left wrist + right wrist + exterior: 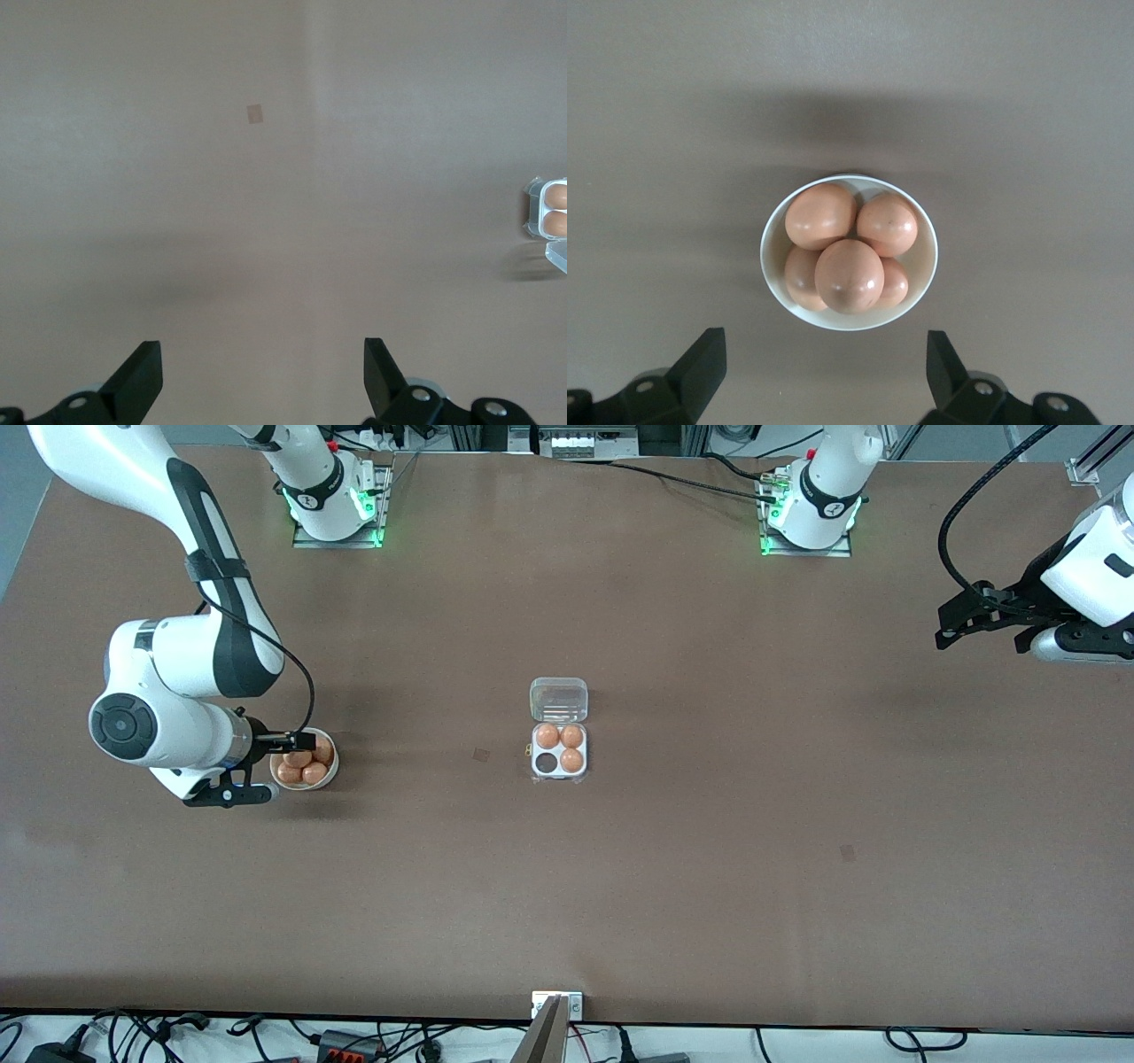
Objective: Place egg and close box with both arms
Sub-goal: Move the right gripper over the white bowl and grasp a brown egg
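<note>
I will grab the topmost egg by its rounded sides with my right gripper next, to fill the empty cell of the box.
The box (559, 755) lies mid-table with its clear lid (559, 700) folded back flat. Three orange-brown eggs fill its cells and one cell (547, 763) shows dark and empty. A white bowl (330, 778) toward the right arm's end holds several more eggs; the topmost egg (849, 276) lies on the others. My right gripper (273, 767) hangs open just over the bowl (926, 266), and its fingertips (709, 359) hold nothing. My left gripper (979, 633) waits open and high over the left arm's end of the table. The box's edge (534, 209) shows in the left wrist view.
Two small square marks sit on the brown table, one (481, 755) beside the box toward the bowl, another (848, 853) nearer the front camera. A metal clamp (556, 1005) sticks up at the table's front edge. Cables hang below that edge.
</note>
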You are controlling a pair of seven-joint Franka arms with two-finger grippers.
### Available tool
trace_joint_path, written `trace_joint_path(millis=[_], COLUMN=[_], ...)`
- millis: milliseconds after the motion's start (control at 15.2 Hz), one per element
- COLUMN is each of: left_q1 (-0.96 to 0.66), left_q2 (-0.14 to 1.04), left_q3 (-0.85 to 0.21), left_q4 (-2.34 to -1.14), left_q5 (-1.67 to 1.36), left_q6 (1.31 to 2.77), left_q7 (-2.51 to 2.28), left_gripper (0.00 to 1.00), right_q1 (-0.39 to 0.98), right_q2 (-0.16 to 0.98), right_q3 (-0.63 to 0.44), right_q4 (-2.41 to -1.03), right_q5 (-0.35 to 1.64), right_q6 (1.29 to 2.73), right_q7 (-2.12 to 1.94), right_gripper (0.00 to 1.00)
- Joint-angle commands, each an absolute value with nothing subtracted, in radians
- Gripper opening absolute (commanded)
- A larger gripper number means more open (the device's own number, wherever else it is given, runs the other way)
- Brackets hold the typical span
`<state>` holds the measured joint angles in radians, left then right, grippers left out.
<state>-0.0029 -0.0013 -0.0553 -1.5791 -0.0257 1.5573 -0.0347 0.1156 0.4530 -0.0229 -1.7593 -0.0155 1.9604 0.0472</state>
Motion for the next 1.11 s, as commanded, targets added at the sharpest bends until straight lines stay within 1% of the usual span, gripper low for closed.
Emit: trace_joint_path(millis=[0,328,590,656,918,1049], left_q1=[-0.006,-0.005,-0.008,-0.008,-0.008,-0.008], left_q2=[0.015,0.015,0.015,0.015,0.023,0.035], left_q3=[-0.055,-0.055,-0.055,-0.055,-0.055,-0.055], left_q4=[-1.545,-1.545,-1.545,-1.545,-1.546,-1.545], left_q5=[-0.029,-0.029,-0.029,-0.029,-0.029,-0.028], left_q6=[1.532,1.532,1.532,1.532,1.537,1.546], left_q7=[-0.04,-0.04,-0.041,-0.041,-0.041,-0.041], left_gripper=[1.0,1.0,1.0,1.0,1.0,1.0], right_q1=[0.107,0.104,0.103,0.103,0.095,0.101], right_q2=[0.483,0.544,0.554,0.554,0.554,0.554], right_q3=[-0.026,-0.026,-0.026,-0.026,-0.026,-0.026], right_q4=[-1.755,-1.755,-1.756,-1.756,-1.764,-1.756], right_q5=[-0.026,-0.015,-0.012,-0.012,-0.014,-0.014], right_q6=[1.979,2.037,2.026,2.025,2.008,2.006], right_q7=[0.075,0.077,0.077,0.075,0.063,0.067], right_gripper=[1.0,1.0,1.0,0.94,0.56,0.25])
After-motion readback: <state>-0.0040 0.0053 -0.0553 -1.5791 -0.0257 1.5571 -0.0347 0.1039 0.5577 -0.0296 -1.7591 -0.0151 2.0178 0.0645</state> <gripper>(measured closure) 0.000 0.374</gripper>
